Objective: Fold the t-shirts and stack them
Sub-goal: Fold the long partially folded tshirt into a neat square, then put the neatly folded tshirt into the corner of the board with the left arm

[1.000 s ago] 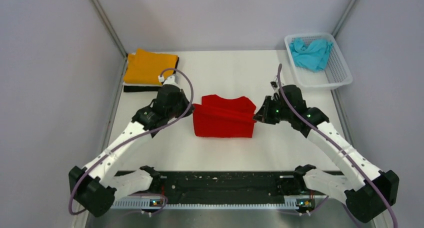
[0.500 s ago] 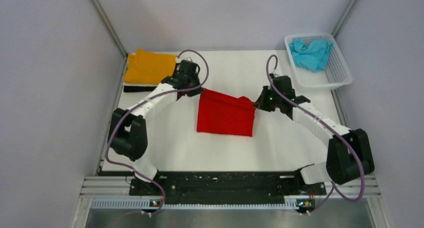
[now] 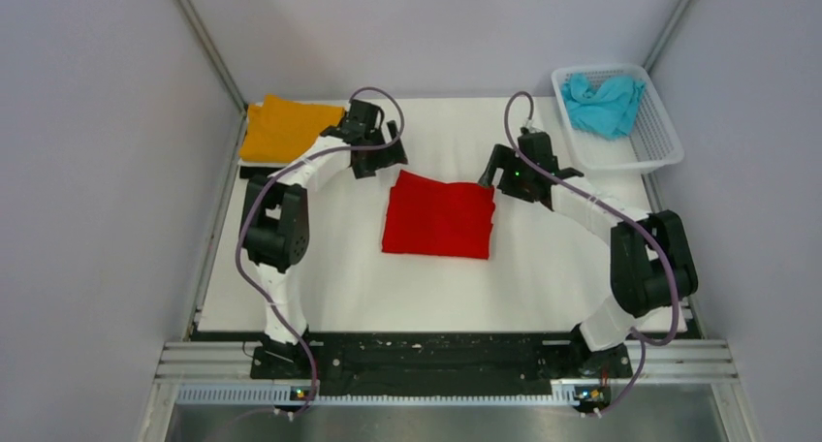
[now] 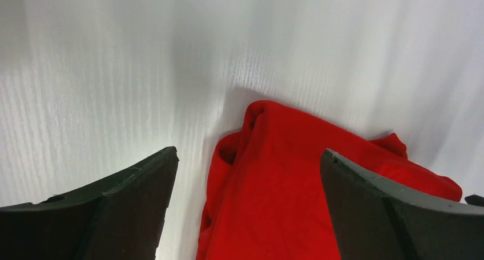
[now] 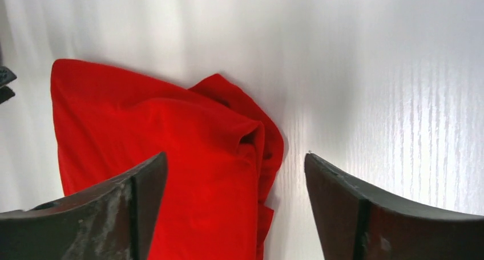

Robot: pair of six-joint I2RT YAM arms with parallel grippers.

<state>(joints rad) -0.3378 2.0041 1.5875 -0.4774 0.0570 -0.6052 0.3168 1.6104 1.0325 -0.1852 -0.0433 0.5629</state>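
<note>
The left gripper pinches the folded red t-shirt's layers together at the side edge facing the orange t-shirt (image 3: 286,130) next, to stack the red t-shirt there.
A bright red t-shirt (image 3: 438,215) lies folded into a flat rectangle in the middle of the table. My left gripper (image 3: 380,161) hangs open just above its far left corner, my right gripper (image 3: 490,173) open above its far right corner. In the left wrist view the red t-shirt (image 4: 297,197) lies loose below the left gripper (image 4: 248,153), touched by neither finger. The right wrist view shows the same red t-shirt (image 5: 188,157) under the spread right gripper (image 5: 235,155). An orange t-shirt (image 3: 286,130) lies folded on a black one (image 3: 254,173) at the far left. A turquoise t-shirt (image 3: 603,103) sits crumpled in the basket.
The white lattice basket (image 3: 659,146) stands at the far right corner. Grey walls with metal posts close in the table on three sides. Both arms reach far across the table, elbows bent outward beside the red shirt.
Both grippers carried the red shirt's near edge up and over to its far edge, folding it flat, then opened and let go.
</note>
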